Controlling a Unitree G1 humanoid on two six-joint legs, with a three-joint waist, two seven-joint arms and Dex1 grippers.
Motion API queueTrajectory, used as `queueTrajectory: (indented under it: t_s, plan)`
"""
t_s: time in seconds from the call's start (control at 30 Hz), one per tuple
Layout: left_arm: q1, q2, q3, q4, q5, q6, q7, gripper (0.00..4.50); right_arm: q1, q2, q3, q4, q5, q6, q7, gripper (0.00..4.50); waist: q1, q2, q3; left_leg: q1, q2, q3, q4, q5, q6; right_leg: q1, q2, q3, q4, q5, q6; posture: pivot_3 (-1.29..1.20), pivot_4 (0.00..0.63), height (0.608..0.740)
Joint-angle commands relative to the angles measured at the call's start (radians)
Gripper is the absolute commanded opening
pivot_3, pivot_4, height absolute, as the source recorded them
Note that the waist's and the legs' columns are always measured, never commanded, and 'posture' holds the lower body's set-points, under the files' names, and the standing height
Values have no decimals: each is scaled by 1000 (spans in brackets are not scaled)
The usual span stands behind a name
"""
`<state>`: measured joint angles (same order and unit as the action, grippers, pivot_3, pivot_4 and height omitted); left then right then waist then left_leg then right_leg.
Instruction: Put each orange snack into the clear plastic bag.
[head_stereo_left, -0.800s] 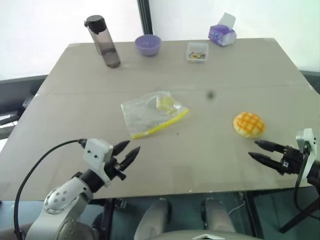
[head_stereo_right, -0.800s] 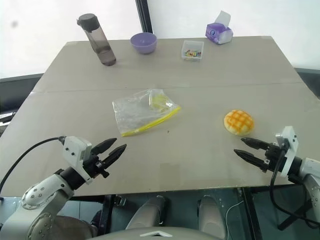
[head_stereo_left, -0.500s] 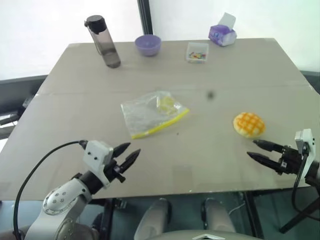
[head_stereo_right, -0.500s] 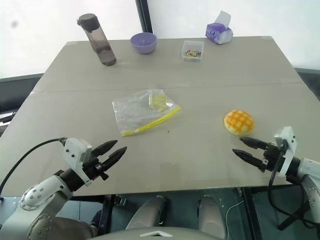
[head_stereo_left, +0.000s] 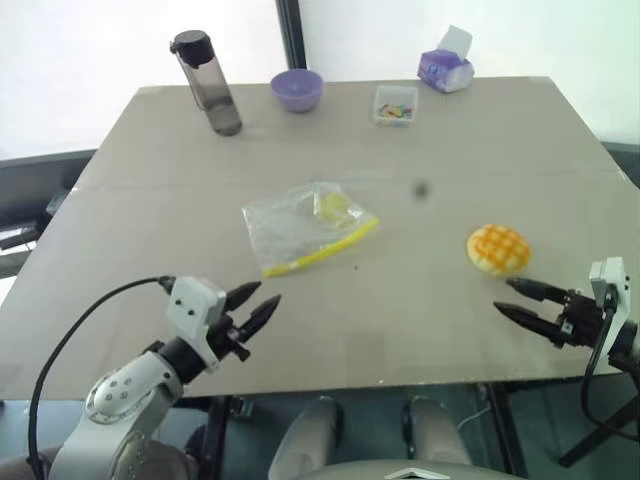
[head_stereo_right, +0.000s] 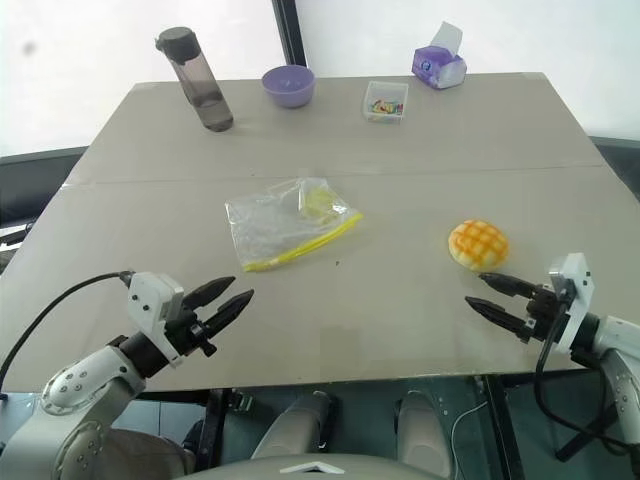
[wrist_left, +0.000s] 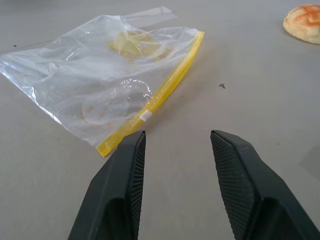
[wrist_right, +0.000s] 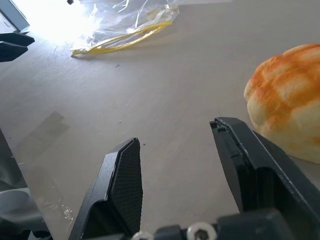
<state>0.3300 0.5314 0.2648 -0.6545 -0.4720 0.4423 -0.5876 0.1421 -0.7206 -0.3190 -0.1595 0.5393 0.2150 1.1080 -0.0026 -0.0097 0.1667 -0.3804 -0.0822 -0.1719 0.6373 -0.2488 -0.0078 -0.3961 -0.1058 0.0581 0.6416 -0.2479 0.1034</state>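
Note:
My left gripper grabs the bag by the clear film (head_stereo_left: 281, 230) at its left side next, since the film lies slack on the tabletop.
An orange snack (head_stereo_left: 498, 249), a domed bun with a criss-cross top, lies on the right side of the grey table (head_stereo_left: 460, 150). The clear plastic bag (head_stereo_left: 305, 229) with a yellow seal strip lies flat near the table's middle; yellowish contents show inside it. My left gripper (head_stereo_left: 255, 304) hovers open over the near left part of the table, short of the bag (wrist_left: 110, 82), nothing between its fingers (wrist_left: 120, 195). My right gripper (head_stereo_left: 509, 299) is open at the near right, just short of the bun (wrist_right: 287, 112), not touching it.
At the far edge stand a dark water bottle (head_stereo_left: 205, 82), a purple bowl (head_stereo_left: 296, 89), a small clear box of colourful bits (head_stereo_left: 394, 103) and a purple tissue pack (head_stereo_left: 444, 67). A seam runs across the table.
The right gripper has shifted slightly to the left and away from the near edge. The left gripper, bag and bun keep their places.

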Motion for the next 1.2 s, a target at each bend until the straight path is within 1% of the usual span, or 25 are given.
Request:
queueTrajectory:
  t_s: [0.03, 0.1, 0.2, 0.37, 0.43, 0.5, 0.6, 0.63, 0.67, 0.7, 0.77, 0.8, 1.0, 1.1, 1.2]
  plan:
    - [-14, 13, 11, 23, 2, -14, -7, 2187, -20, -5, 6, -20, 1, -23, 8, 2571, -1, 0, 0, 0, 0, 0, 0, 0, 0, 0, 0, 0, 0, 0, 0, 0, 150, 740]
    - [-51, 3, 39, 61, -32, 32, 21, 2187, -34, -1, 19, -54, 5, -17, -1, 2571, -2, 0, 0, 0, 0, 0, 0, 0, 0, 0, 0, 0, 0, 0, 0, 0, 150, 740]
    - [-170, -36, 142, 156, -178, 161, 123, 2187, -70, -6, 50, -139, 7, 22, -45, 2571, -2, 0, 0, 0, 0, -1, 0, 0, 0, 0, 0, 0, 1, 0, 0, 0, 150, 740]
    - [-293, -6, 238, 274, -312, 326, 182, 2187, -135, -31, 109, -250, -21, 91, -115, 2571, -7, 0, 0, 0, 0, -1, 1, 0, 0, 0, 0, -1, 1, 0, 0, 0, 150, 740]
    - [-348, -8, 257, 340, -340, 368, 216, 2187, -151, -31, 126, -295, -16, 118, -140, 2571, -6, 0, 0, 0, -1, -2, 1, 0, 0, -1, 0, -1, 1, 0, 0, 0, 150, 740]
    - [-417, -34, 269, 435, -370, 402, 256, 2187, -177, -28, 139, -339, 5, 146, -161, 2571, -4, -1, 0, -1, -1, -3, 1, 0, 0, -1, 0, -2, 1, 0, 0, 0, 150, 740]
    - [-473, -51, 245, 493, -388, 435, 258, 2187, -218, -29, 147, -359, 19, 169, -176, 2571, -3, -1, 0, -1, -1, -3, 1, 0, 0, -1, 0, -2, 1, 0, 0, 0, 150, 740]
    - [-491, -59, 235, 510, -388, 443, 260, 2709, -231, -27, 149, -361, 19, 175, -182, 2778, -4, -2, 0, -1, -1, -3, 1, 0, 0, -1, 0, -2, 1, 0, 0, 0, 150, 740]
    - [-506, -68, 231, 526, -392, 450, 265, 2931, -238, -27, 151, -363, 20, 179, -186, 2778, -5, -3, 0, -1, -1, -2, 1, 0, 0, -1, 0, -2, 1, 0, 0, 0, 150, 740]
    - [-523, -82, 231, 549, -396, 455, 278, 3393, -241, -28, 153, -368, 20, 183, -186, 2778, -5, -3, 1, -1, -1, -3, 1, 0, 0, -1, 0, -2, 1, 0, 0, 0, 150, 740]
    - [-554, -107, 236, 594, -401, 463, 300, 4175, -244, -31, 159, -376, 17, 184, -185, 2778, -4, -3, 1, -1, -1, -3, 1, 0, 0, -1, 0, -2, 1, 0, 0, 0, 150, 740]
    - [-566, -118, 241, 611, -412, 472, 304, 4443, -245, -32, 160, -379, 14, 184, -184, 2778, -3, -3, 1, -1, -1, -3, 1, 0, 0, -1, 0, -2, 1, 0, 0, 0, 150, 740]
    - [-638, -186, 190, 692, -458, 559, 306, 4443, -264, -25, 174, -377, -2, 181, -196, 2778, -4, -2, 0, -1, -1, -3, 1, 0, -1, -1, 0, -2, 1, 0, 0, 0, 150, 740]
    - [-669, -199, 167, 725, -460, 595, 292, 4443, -274, -22, 186, -383, -3, 179, -198, 2778, 10, -2, -1, 0, -2, -3, 2, 0, -1, -1, 0, -2, 2, 0, 0, 0, 150, 740]
    - [-715, -194, 104, 788, -425, 650, 291, 4443, -285, -8, 192, -390, 9, 167, -199, 2778, 17, -2, -1, -1, -2, -3, 3, 0, -1, 0, 0, -2, 2, 0, 0, 0, 150, 740]
